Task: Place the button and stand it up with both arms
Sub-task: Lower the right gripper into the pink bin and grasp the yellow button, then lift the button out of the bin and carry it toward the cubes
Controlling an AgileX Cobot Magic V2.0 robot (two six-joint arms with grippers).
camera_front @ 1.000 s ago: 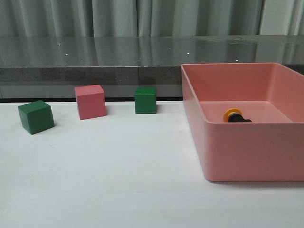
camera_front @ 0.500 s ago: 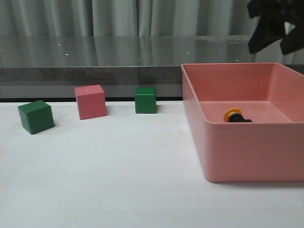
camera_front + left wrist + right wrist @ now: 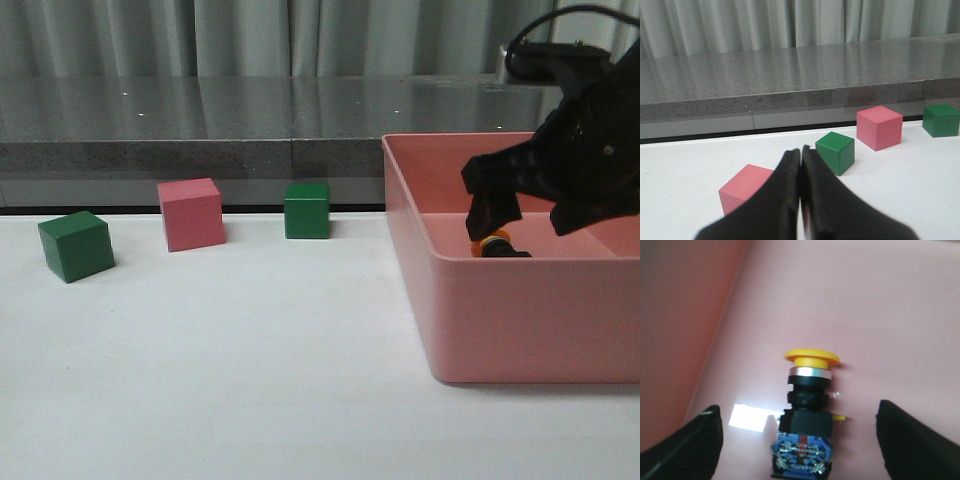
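Observation:
The fingers are above the button's black body (image 3: 504, 249) and would miss if they closed now, so the robot's right gripper needs to go lower first and then close on the button's body.
The button (image 3: 490, 241) lies on its side on the floor of the pink bin (image 3: 500, 320), yellow cap toward the bin's left wall. In the right wrist view it (image 3: 807, 405) shows its yellow cap, silver collar, black body and blue base. My right gripper (image 3: 528, 225) hangs inside the bin just above it, open, with one finger on each side (image 3: 797, 407) and clear of it. My left gripper (image 3: 801, 152) is shut and empty, over the white table, and is out of the front view.
On the table left of the bin stand a green cube (image 3: 76, 245), a pink cube (image 3: 190, 213) and a second green cube (image 3: 306, 210). Another pink cube (image 3: 742, 187) sits close by the left gripper. A grey ledge (image 3: 200, 150) runs along the back.
The right arm, absent one second ago, came in from the upper right and dropped into the bin over the button. The button and cubes have not moved.

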